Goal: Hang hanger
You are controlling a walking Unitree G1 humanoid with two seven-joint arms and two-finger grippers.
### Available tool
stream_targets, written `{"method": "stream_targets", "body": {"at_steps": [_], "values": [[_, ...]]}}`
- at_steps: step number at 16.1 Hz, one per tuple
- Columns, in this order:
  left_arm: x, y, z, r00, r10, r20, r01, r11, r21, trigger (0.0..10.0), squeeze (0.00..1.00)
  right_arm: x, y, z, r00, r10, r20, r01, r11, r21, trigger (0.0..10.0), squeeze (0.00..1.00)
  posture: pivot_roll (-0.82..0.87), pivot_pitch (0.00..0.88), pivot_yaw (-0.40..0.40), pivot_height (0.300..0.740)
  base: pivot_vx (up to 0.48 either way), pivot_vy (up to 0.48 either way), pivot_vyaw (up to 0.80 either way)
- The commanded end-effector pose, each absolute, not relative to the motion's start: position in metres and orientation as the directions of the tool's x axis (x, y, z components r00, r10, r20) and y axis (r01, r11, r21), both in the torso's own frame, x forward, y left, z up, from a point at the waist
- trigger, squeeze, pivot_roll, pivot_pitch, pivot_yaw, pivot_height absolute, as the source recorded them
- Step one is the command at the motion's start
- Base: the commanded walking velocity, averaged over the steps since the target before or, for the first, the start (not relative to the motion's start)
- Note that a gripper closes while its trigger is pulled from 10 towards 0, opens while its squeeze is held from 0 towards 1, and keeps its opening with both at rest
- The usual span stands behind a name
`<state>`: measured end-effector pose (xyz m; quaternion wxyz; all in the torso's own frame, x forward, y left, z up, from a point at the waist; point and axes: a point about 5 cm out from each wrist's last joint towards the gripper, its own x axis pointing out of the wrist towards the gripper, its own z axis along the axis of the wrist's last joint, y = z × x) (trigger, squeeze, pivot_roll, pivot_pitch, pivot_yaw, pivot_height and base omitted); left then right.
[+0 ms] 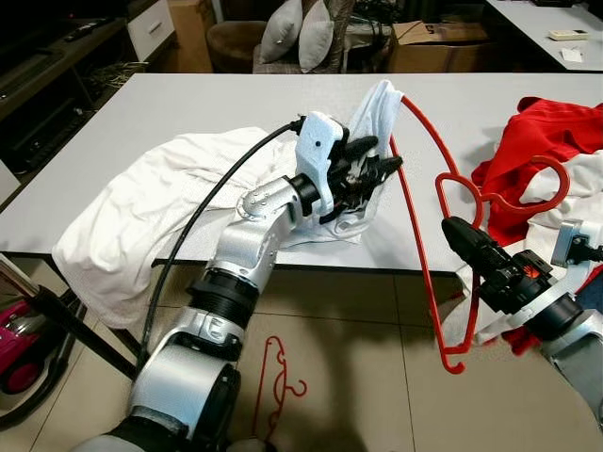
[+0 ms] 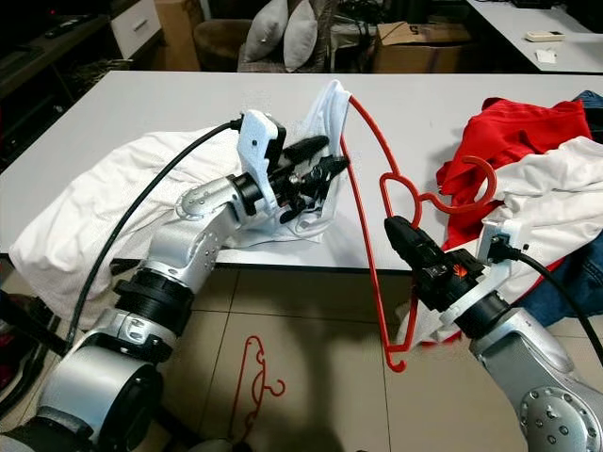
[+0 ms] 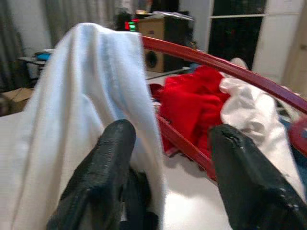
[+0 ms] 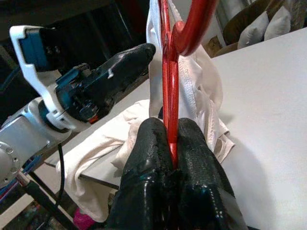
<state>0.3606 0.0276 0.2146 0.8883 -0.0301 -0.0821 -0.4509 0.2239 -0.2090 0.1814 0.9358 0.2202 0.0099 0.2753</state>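
Observation:
The left gripper is to grab its raised fold (image 1: 379, 113) next, as the hanger props that fold up while the rest lies loose on the tabletop.
My right gripper (image 1: 454, 230) is shut on the shoulder of a red hanger (image 1: 416, 217), beside the hook; the hanger is held tilted above the table's front edge, hook (image 1: 556, 181) toward the red clothes. The hanger's top end is pushed into a fold of the white shirt (image 1: 160, 207) and lifts it into a peak (image 1: 381, 97). My left gripper (image 1: 379, 156) is at that raised fold, open. In the left wrist view the cloth (image 3: 96, 81) hangs behind one finger (image 3: 103, 172), and the hanger bar (image 3: 225, 67) passes between the fingers. The right wrist view shows both fingers (image 4: 153, 163) clamped on the bar.
A grey table (image 1: 236, 104) carries the shirt on the left and a heap of red and white clothes (image 1: 551, 132) on the right. A second red hanger (image 1: 276, 381) lies on the tiled floor. A chair with cushions (image 1: 297, 38) stands behind the table.

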Motion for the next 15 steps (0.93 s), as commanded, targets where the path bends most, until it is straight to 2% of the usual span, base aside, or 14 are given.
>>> {"method": "stream_targets", "body": {"at_steps": [1, 2, 3, 4, 8, 10, 11, 12, 13, 14, 15], "values": [[0.366, 0.029, 0.223, 0.624, -0.760, 0.183, 0.767, 0.640, 0.039, 10.0, 1.00, 0.221, -0.205, 0.186, 0.828, 0.549, 0.117, -0.546, 0.738, 0.397, 10.0, 0.00, -0.12, 0.036, 0.064, 0.740, 0.000, 0.000, 0.00], [0.370, 0.028, 0.229, 0.658, -0.725, 0.206, 0.737, 0.676, 0.024, 10.0, 0.56, 0.221, -0.203, 0.186, 0.821, 0.559, 0.114, -0.554, 0.734, 0.393, 10.0, 0.00, -0.12, 0.034, 0.067, 0.740, 0.000, 0.000, 0.00], [0.370, 0.026, 0.232, 0.653, -0.725, 0.217, 0.740, 0.672, 0.019, 10.0, 0.13, 0.221, -0.202, 0.185, 0.820, 0.562, 0.113, -0.556, 0.733, 0.392, 10.0, 0.00, -0.12, 0.034, 0.067, 0.740, 0.000, 0.000, 0.00], [0.370, 0.025, 0.234, 0.649, -0.728, 0.221, 0.743, 0.669, 0.020, 10.0, 0.00, 0.220, -0.202, 0.185, 0.818, 0.564, 0.111, -0.558, 0.732, 0.391, 10.0, 0.00, -0.12, 0.032, 0.068, 0.740, 0.000, 0.000, 0.00], [0.371, 0.019, 0.235, 0.660, -0.721, 0.211, 0.734, 0.679, 0.026, 10.0, 0.00, 0.219, -0.199, 0.184, 0.813, 0.573, 0.107, -0.565, 0.730, 0.386, 10.0, 0.00, -0.12, 0.025, 0.075, 0.740, 0.000, 0.000, 0.00], [0.375, 0.020, 0.232, 0.700, -0.691, 0.180, 0.693, 0.718, 0.065, 10.0, 0.00, 0.219, -0.199, 0.184, 0.809, 0.577, 0.111, -0.570, 0.726, 0.384, 10.0, 0.00, -0.12, 0.023, 0.076, 0.740, 0.000, 0.000, 0.00], [0.376, 0.022, 0.233, 0.717, -0.674, 0.180, 0.674, 0.735, 0.067, 8.2, 0.00, 0.219, -0.199, 0.184, 0.808, 0.578, 0.112, -0.572, 0.725, 0.384, 10.0, 0.00, -0.12, 0.021, 0.076, 0.740, 0.000, 0.000, 0.00], [0.377, 0.023, 0.234, 0.723, -0.666, 0.182, 0.667, 0.742, 0.069, 4.4, 0.00, 0.219, -0.199, 0.183, 0.808, 0.579, 0.113, -0.572, 0.725, 0.384, 10.0, 0.00, -0.12, 0.020, 0.077, 0.740, 0.000, 0.000, 0.00], [0.378, 0.023, 0.234, 0.729, -0.660, 0.182, 0.659, 0.748, 0.075, 1.8, 0.00, 0.219, -0.199, 0.183, 0.807, 0.580, 0.113, -0.574, 0.724, 0.384, 10.0, 0.00, -0.12, 0.019, 0.076, 0.740, 0.000, 0.000, 0.00], [0.378, 0.024, 0.234, 0.729, -0.659, 0.184, 0.658, 0.749, 0.076, 0.0, 0.00, 0.219, -0.199, 0.183, 0.807, 0.580, 0.113, -0.574, 0.723, 0.384, 10.0, 0.00, -0.12, 0.019, 0.076, 0.740, 0.000, 0.000, 0.00], [0.378, 0.024, 0.235, 0.730, -0.658, 0.188, 0.655, 0.751, 0.082, 0.0, 0.00, 0.219, -0.199, 0.183, 0.806, 0.580, 0.114, -0.574, 0.723, 0.384, 10.0, 0.00, -0.12, 0.020, 0.075, 0.740, 0.000, 0.000, 0.00]]}}
